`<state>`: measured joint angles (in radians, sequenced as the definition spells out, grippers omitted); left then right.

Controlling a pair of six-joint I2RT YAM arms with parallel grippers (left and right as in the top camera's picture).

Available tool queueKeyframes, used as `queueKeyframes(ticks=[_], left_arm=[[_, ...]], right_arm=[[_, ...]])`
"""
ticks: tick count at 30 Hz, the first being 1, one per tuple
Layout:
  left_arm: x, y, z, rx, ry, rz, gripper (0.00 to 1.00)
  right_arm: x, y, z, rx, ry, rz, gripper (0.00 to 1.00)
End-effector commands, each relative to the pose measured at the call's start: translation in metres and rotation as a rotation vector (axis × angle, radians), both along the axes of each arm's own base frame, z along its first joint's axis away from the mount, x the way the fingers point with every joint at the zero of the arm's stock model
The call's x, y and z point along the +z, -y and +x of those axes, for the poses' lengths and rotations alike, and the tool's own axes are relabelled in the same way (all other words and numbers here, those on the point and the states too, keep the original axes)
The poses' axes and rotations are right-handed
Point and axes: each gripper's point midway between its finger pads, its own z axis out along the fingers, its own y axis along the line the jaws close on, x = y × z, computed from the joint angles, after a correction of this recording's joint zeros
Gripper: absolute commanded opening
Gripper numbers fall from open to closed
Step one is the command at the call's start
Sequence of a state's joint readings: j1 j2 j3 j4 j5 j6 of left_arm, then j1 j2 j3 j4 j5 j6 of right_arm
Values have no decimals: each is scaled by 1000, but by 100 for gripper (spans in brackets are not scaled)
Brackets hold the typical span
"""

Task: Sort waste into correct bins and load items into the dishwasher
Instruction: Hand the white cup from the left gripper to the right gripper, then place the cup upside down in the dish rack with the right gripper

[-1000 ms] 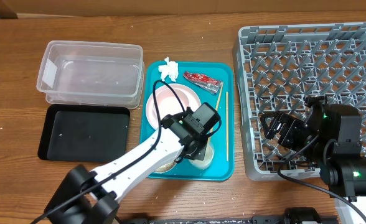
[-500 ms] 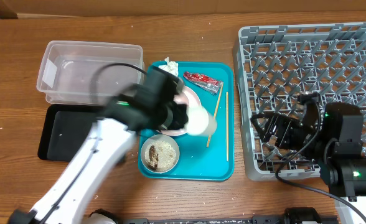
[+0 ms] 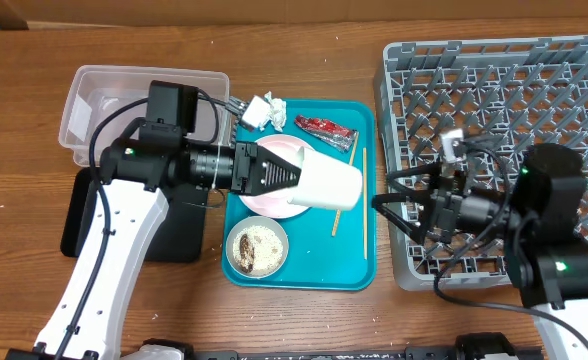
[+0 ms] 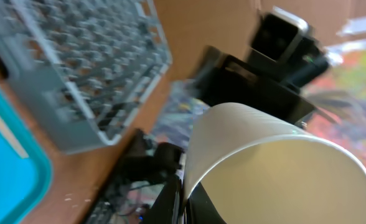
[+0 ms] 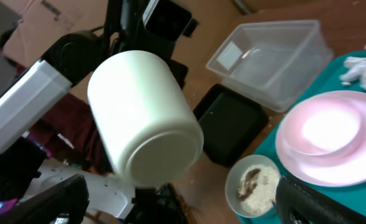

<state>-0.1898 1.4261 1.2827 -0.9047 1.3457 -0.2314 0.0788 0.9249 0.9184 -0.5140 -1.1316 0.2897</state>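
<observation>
The robot's right gripper will next grab the small white cup around its base end (image 3: pixel 348 186), so that it can load the cup with its opening down into the rack (image 3: pixel 504 110).
My left gripper (image 3: pixel 292 178) is shut on the rim of the small white cup (image 3: pixel 331 186) and holds it on its side above the teal tray, base toward the right. In the left wrist view the cup (image 4: pixel 276 168) takes up the lower right. My right gripper (image 3: pixel 399 208) is open and empty, just right of the cup at the dish rack's (image 3: pixel 504 110) left edge. The right wrist view shows the cup (image 5: pixel 142 118) ahead of its open jaws (image 5: pixel 183 205). The pink plate (image 3: pixel 270 186), rice bowl (image 3: pixel 257 247), tissue (image 3: pixel 259 110), red wrapper (image 3: pixel 326 127) and chopsticks (image 3: pixel 364 205) lie on the tray.
The clear tub (image 3: pixel 144 115) stands at the back left with the black tray (image 3: pixel 99 215) in front of it, partly under my left arm. The teal tray (image 3: pixel 364 270) sits between them and the rack. The table's front edge runs close below.
My left gripper has lifted the cup off the tray's front and turned it sideways toward the right. My right gripper has moved left out of the rack toward the cup.
</observation>
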Motion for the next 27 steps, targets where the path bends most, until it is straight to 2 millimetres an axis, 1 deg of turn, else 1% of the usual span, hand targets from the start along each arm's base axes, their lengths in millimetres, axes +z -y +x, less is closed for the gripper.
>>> queueKeyframes(ticks=[1, 3, 7, 8, 10, 11, 12, 14, 15, 17, 18, 19, 20, 21, 22, 24, 25, 27], left_arm=[[16, 8, -15, -85, 24, -92, 4], [15, 11, -17, -95, 26, -88, 4], [6, 12, -13, -69, 34, -32, 4], [6, 12, -13, -69, 34, -32, 4], [5, 12, -13, -69, 35, -31, 4], [5, 12, -13, -69, 35, -31, 4], [5, 12, -13, -69, 35, -31, 4], [5, 12, -13, -69, 35, -31, 5], [5, 12, -13, -69, 35, -31, 10], [5, 12, -13, -68, 35, -31, 52], [5, 12, -13, -68, 35, -29, 71], [4, 12, -12, -64, 34, -22, 88], [2, 11, -12, -57, 29, -9, 95], [-1, 10, -11, -48, 19, 6, 100], [-5, 9, -10, -35, 6, 28, 100], [-23, 1, -5, 21, -28, 126, 100], [-34, -5, -2, 56, -44, 192, 100], [-60, -23, 3, 134, -86, 351, 100]], right_arm=[[13, -18, -8, 102, 2, 39, 98], [16, -27, -11, 146, 25, 47, 96], [28, -46, -27, 268, 103, 76, 91], [31, -52, -33, 298, 132, 82, 82], [32, -56, -36, 308, 140, 81, 78], [31, -57, -35, 304, 139, 78, 70], [31, -57, -35, 300, 134, 76, 66], [31, -57, -35, 297, 118, 78, 63], [31, -57, -35, 297, 119, 78, 63], [30, -57, -33, 284, 122, 74, 62], [30, -57, -31, 268, 125, 69, 60], [30, -56, -29, 253, 127, 65, 59], [30, -54, -27, 233, 128, 59, 59], [29, -52, -24, 202, 126, 49, 59], [27, -48, -19, 155, 115, 33, 59], [18, -34, -7, 32, 80, -12, 59], [13, -25, 0, -39, 62, -40, 59], [-3, 3, 14, -224, 2, -115, 59]])
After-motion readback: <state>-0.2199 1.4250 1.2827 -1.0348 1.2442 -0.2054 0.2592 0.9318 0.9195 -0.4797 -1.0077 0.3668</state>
